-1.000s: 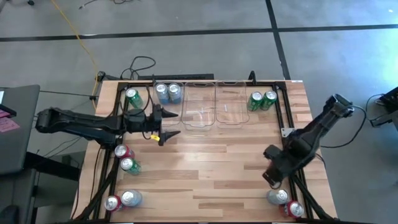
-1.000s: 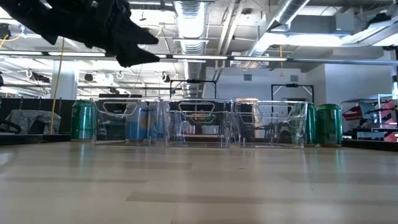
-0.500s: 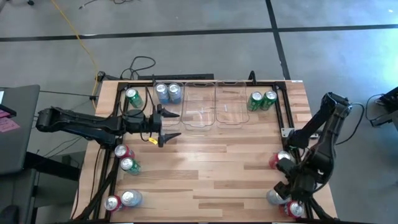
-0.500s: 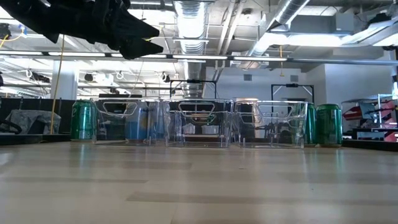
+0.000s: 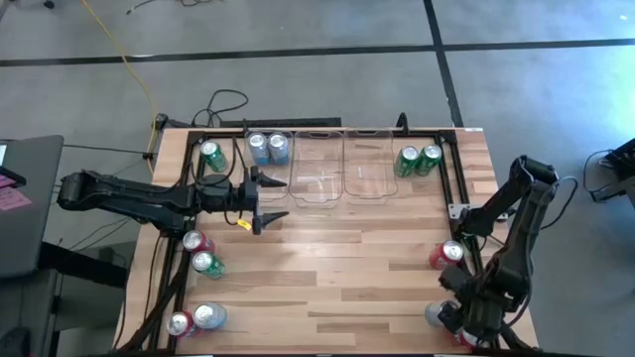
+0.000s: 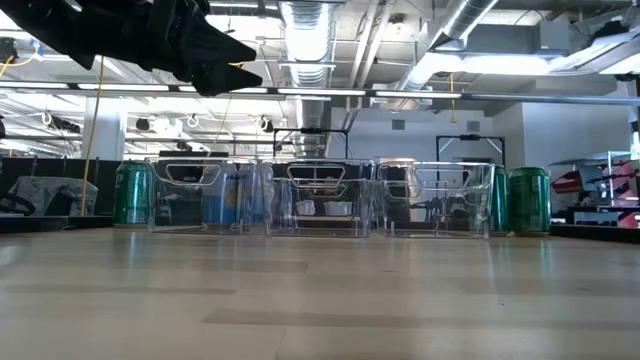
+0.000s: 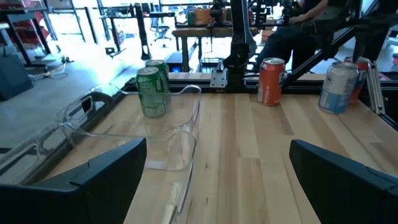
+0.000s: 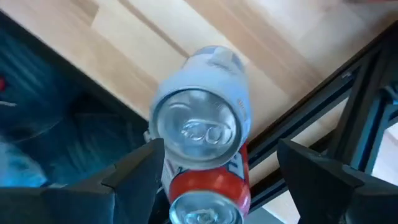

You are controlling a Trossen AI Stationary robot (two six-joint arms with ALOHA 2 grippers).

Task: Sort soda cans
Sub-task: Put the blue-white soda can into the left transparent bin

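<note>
My right gripper isn't ready to close on the can yet and needs to go lower first: its fingers stop above the silver can's lid (image 5: 435,314) (image 8: 197,126).
Soda cans stand upright on the wooden table. My right gripper (image 5: 449,313) (image 8: 217,177) hangs open and points down at the near right corner, over a blue/silver can (image 8: 199,127) (image 5: 435,315) that stands against a red can (image 8: 205,200). Its fingers touch neither can. Another red can (image 5: 444,256) stands a little farther from the near edge. Two green cans (image 5: 418,159) stand at the far right. Two blue cans (image 5: 269,148) are in the left clear bin (image 5: 256,171). My left gripper (image 5: 281,196) (image 7: 214,180) waits open and level, above the front edge of the left bin.
Two more clear bins (image 5: 319,177) (image 5: 367,171) stand in the far row. A green can (image 5: 211,157) is at the far left. Red (image 5: 195,241), green (image 5: 206,263), red (image 5: 181,323) and silver (image 5: 208,315) cans line the left side. A black frame rail (image 8: 298,124) runs beside the near right cans.
My right gripper has swung toward the table's near right corner and sunk a little, uncovering a red can; it now hangs over the blue/silver can, still open. My left gripper has rolled slightly in place.
</note>
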